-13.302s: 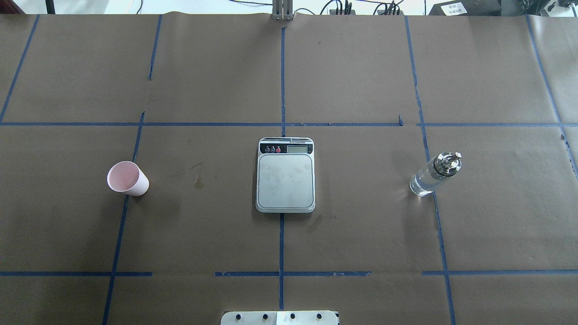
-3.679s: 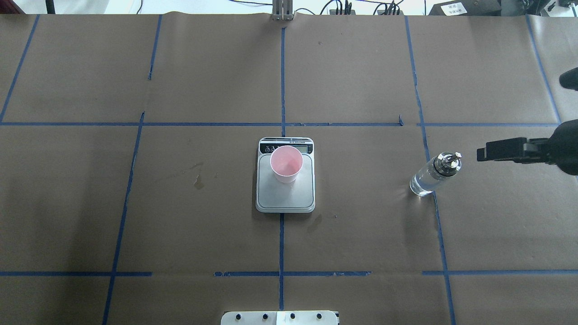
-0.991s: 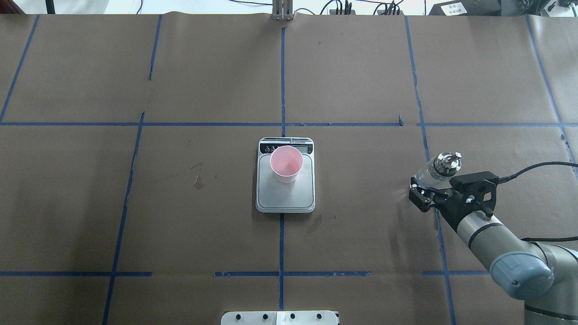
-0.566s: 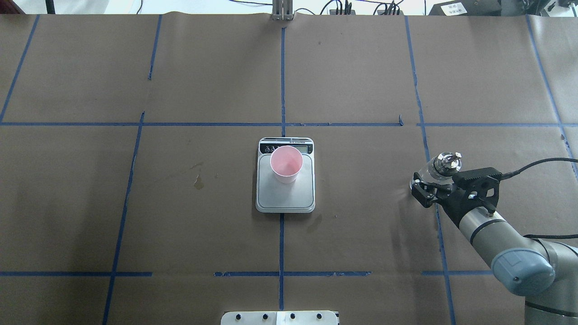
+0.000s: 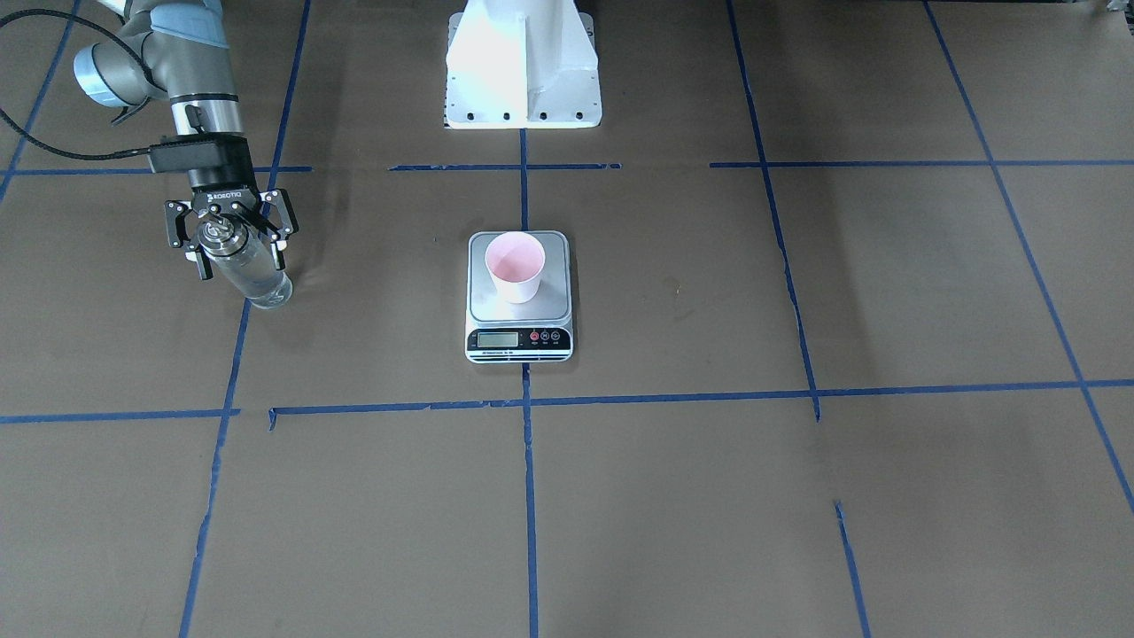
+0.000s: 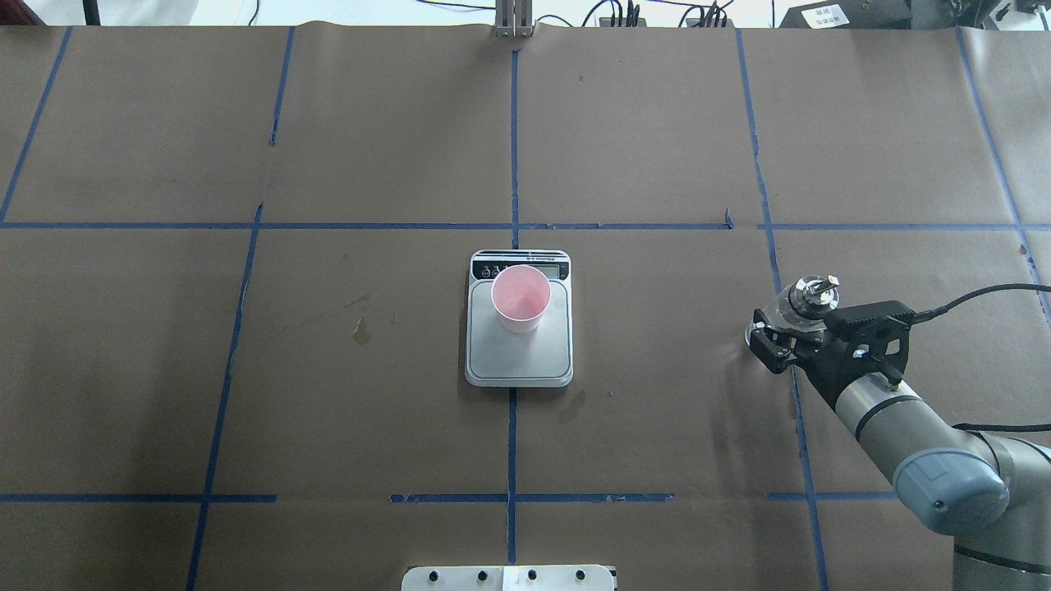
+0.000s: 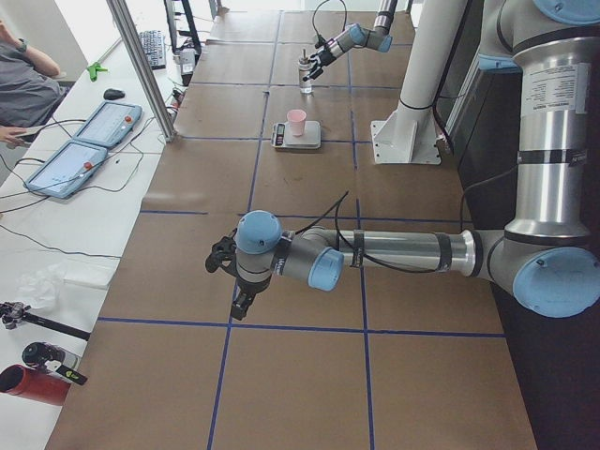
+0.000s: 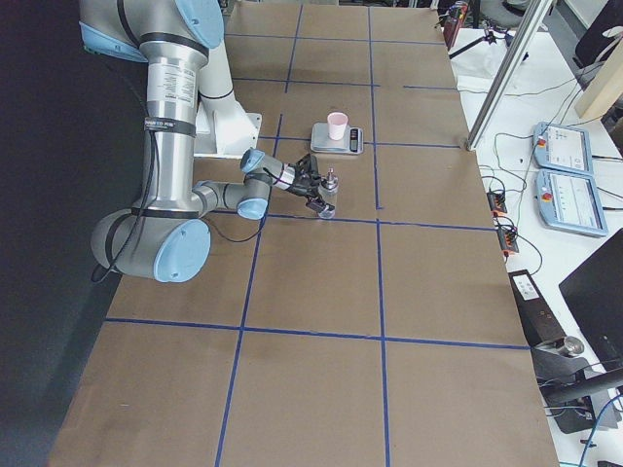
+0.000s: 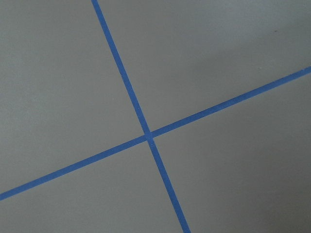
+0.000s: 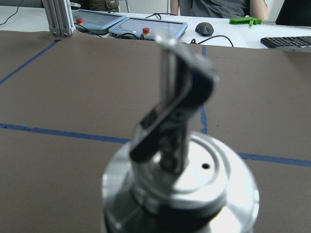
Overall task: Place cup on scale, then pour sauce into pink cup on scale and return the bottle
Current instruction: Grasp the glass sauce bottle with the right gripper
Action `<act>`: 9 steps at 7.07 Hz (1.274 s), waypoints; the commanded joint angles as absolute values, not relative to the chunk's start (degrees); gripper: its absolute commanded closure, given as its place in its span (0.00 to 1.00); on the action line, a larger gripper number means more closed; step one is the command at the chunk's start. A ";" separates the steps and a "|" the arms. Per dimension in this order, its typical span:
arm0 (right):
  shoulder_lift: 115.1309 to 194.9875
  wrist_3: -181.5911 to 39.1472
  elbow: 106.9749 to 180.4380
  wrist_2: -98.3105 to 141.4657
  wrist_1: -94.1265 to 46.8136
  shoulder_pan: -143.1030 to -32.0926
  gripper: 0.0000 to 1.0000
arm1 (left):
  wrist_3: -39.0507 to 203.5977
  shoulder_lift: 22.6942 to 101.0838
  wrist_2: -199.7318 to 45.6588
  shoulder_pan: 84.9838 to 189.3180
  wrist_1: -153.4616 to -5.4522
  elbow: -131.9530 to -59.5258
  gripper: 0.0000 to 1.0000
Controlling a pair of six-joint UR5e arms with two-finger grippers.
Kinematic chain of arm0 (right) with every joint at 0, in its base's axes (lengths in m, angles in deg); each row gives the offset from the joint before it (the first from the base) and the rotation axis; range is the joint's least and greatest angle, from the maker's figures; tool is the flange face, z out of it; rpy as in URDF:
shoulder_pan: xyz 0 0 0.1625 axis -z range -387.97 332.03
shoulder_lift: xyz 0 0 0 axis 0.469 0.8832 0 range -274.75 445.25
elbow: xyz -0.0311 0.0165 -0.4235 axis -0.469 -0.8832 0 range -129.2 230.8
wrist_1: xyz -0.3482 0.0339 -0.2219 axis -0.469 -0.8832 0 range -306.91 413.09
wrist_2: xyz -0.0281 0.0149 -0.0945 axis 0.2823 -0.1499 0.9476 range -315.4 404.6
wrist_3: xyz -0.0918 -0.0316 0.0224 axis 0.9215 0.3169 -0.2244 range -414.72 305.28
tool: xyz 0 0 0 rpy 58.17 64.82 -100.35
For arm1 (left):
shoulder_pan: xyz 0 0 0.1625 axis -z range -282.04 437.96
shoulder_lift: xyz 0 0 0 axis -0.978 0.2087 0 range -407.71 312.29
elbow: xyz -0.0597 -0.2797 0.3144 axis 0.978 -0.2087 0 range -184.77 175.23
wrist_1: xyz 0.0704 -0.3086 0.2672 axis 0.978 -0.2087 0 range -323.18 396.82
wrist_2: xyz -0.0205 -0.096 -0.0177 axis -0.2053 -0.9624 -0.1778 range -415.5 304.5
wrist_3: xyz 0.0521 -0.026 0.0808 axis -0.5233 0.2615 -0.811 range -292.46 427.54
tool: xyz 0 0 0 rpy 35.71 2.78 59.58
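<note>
My right gripper grabs the bottle by its glass body below the cap (image 5: 255, 272) next, to pour sauce into the pink cup (image 5: 515, 266).
The pink cup (image 5: 515, 266) stands upright on the silver platform of the scale (image 5: 518, 339), toward its display end; it also shows in the overhead view (image 6: 520, 297). The clear glass bottle (image 5: 255, 279) with its silver pourer cap (image 6: 810, 296) stands on the table at the robot's right. My right gripper (image 5: 241, 264) is open, its fingers on either side of the bottle's body, below the cap. The cap fills the right wrist view (image 10: 184, 184). My left gripper (image 7: 225, 262) shows only in the exterior left view, far from the scale; it is open.
Brown paper with blue tape lines covers the table (image 6: 369, 148). The robot's white base (image 5: 521, 66) stands behind the scale. A small stain (image 6: 360, 331) lies left of the scale. The left wrist view shows only a tape crossing (image 9: 148, 136).
The cup went from the table's left onto the scale. The right arm came in from the right and, over the last second, slid its open gripper forward around the bottle.
</note>
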State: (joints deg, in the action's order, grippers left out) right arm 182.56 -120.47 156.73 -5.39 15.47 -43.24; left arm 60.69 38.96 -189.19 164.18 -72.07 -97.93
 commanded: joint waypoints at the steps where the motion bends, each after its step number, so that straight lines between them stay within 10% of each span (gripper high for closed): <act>1: 182.37 -120.46 156.71 -5.24 15.47 -43.26 0.07 | 60.69 38.95 -189.18 164.18 -72.07 -97.85 0.00; 2: 182.46 -120.55 156.71 -4.36 15.47 -43.26 0.36 | 60.69 38.95 -189.18 164.18 -72.07 -97.93 0.00; 3: 182.63 -120.55 156.79 -3.05 15.56 -43.35 0.89 | 60.77 38.95 -189.18 164.09 -72.07 -97.85 0.00; 9: 182.37 -114.93 161.54 -0.75 15.56 -44.30 1.00 | 60.69 38.95 -189.18 164.18 -72.07 -97.93 0.00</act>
